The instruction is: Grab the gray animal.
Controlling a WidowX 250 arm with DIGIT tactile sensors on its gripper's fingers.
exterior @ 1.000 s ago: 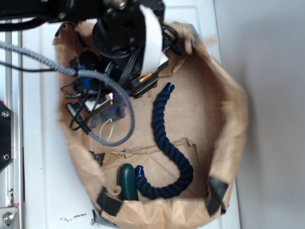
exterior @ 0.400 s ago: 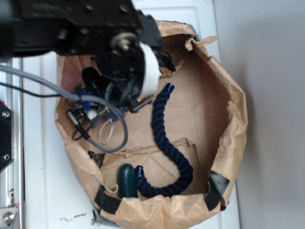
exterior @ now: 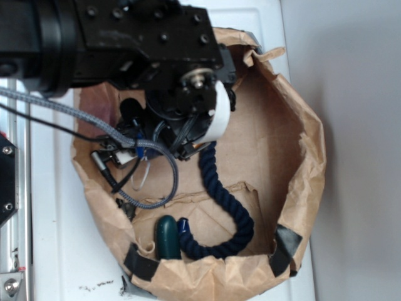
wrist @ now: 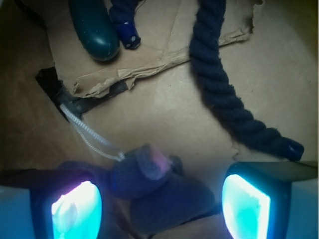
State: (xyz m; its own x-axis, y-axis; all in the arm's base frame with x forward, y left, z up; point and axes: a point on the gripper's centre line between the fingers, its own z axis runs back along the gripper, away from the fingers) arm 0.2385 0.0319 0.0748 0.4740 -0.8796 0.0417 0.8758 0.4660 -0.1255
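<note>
The gray animal [wrist: 159,191] is between my gripper's fingers but below them, and the bottom of the bag shows around it. It isn't time to close yet: my gripper should go lower first.
In the wrist view the gray animal [wrist: 159,191], a soft plush with a pinkish spot, lies on the bag floor between the two glowing pads of my gripper [wrist: 160,209]. The gripper is open, with a gap showing between the toy and each of its sides. The toy's white string loop [wrist: 87,132] trails away to the upper left. In the exterior view the black arm [exterior: 156,56] covers the toy, and only the string loop [exterior: 143,174] shows below it.
A long navy rope [exterior: 216,188] curves across the floor of the brown paper bag [exterior: 307,144], close to my right pad [wrist: 245,206]. A dark green rounded object [exterior: 167,237] lies by a torn cardboard flap [wrist: 149,45]. The bag walls rise on all sides.
The arm has swung right and down over the bag's left part. The gray toy, visible beside the gripper a second ago, is now covered in the exterior view.
</note>
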